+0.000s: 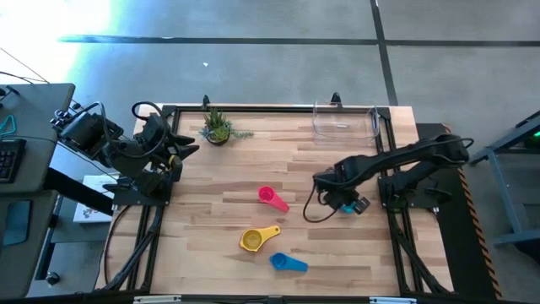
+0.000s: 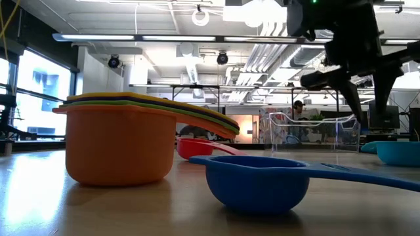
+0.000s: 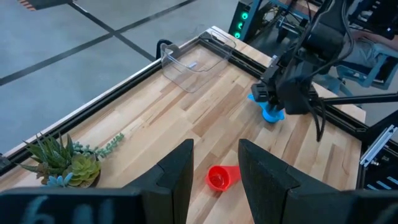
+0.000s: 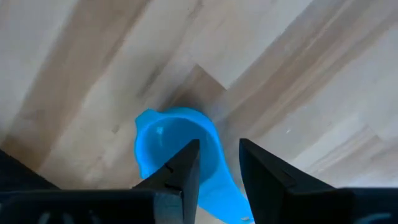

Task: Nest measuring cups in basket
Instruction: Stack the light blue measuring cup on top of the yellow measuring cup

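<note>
The light blue cup should go inside the yellow cup, so my right gripper should next grab it by its bowl's rim.
A light blue measuring cup (image 4: 177,146) sits on its base on the table's right part (image 1: 353,206). My right gripper (image 4: 219,168) hangs open just above it, a finger on each side of its handle (image 4: 225,196). In the low view the right gripper (image 2: 354,92) stays clear above this cup (image 2: 397,152). A pink cup (image 1: 270,198), an orange-yellow cup with several cups nested inside (image 1: 253,240) and a dark blue cup (image 1: 287,263) rest on the table's middle. The clear basket (image 1: 344,121) stands at the far right edge. My left gripper (image 3: 216,168) waits open at the table's left.
A small potted plant (image 1: 217,128) stands at the far edge, left of centre. A black metal frame (image 1: 392,152) runs around the tabletop. Bare wood lies between the cups and the basket. In the low view the nested stack (image 2: 118,144) and the dark blue cup (image 2: 259,183) fill the foreground.
</note>
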You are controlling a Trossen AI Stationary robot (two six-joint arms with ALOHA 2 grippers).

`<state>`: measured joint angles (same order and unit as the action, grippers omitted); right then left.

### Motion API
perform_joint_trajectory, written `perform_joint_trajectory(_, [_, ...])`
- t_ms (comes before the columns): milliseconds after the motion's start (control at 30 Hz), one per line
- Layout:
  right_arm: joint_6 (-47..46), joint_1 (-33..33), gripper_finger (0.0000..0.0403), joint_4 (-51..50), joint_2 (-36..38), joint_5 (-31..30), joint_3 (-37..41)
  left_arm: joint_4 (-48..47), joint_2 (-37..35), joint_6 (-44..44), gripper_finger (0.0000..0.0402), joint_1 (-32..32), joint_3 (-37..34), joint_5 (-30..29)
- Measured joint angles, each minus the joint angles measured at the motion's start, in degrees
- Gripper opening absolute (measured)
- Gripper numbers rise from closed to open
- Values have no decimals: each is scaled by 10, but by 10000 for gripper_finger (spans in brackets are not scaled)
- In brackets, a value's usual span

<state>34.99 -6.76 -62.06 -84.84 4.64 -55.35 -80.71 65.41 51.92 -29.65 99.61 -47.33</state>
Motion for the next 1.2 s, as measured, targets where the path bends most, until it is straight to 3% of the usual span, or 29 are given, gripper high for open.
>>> perform_joint_trajectory(867, [0, -1, 101, 5, -114, -16, 0, -1, 0, -1, 115, 0, 0, 0])
perform_joint_trajectory(1000, [-18, -1, 79, 5, -121, -16, 0, -1, 0, -1, 115, 0, 0, 0])
perform_joint_trajectory(1200, [-56, -1, 10, 9, -120, -12, 0, -1, 0, -7, 115, 0, 0, 0])
